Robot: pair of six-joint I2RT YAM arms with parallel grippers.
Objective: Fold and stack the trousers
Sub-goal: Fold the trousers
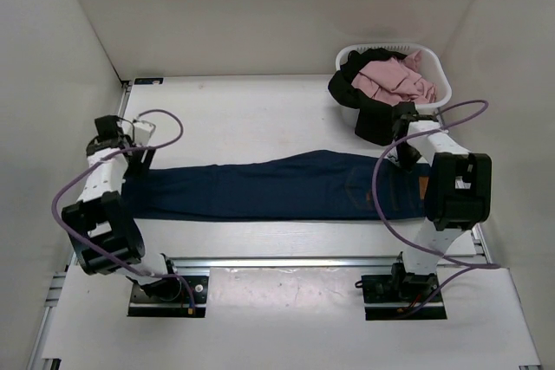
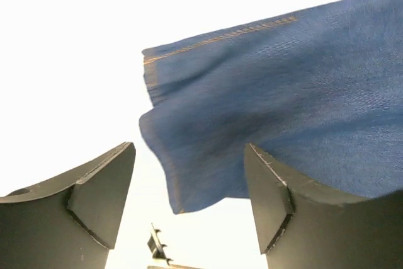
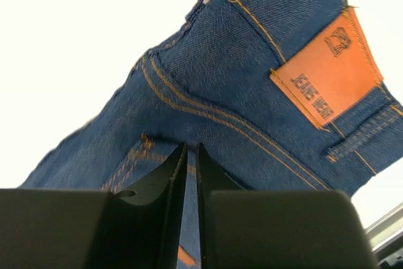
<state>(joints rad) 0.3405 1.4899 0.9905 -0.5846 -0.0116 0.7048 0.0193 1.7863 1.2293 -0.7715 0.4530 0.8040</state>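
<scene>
The navy denim trousers (image 1: 286, 186) should be grabbed next by the near corner of the leg hem (image 1: 137, 215) with my left gripper, to align the legs for folding.
The navy denim trousers (image 1: 286, 186) lie flat across the table, legs to the left, waist to the right. The tan patch (image 3: 327, 77) shows at the waistband. My left gripper (image 1: 141, 150) is open over the leg hems (image 2: 189, 149), which lie between its fingers (image 2: 104, 187). My right gripper (image 1: 404, 155) hovers over the seat of the trousers (image 3: 252, 92); its jaws are shut to a thin slit, and the denim beneath shows between them. The black trousers (image 1: 368, 110) hang over the front rim of the basket.
A white laundry basket (image 1: 434, 62) stands at the back right with a pink garment (image 1: 395, 80) in it. White walls close in the table on three sides. A metal rail (image 1: 295, 261) runs along the near edge.
</scene>
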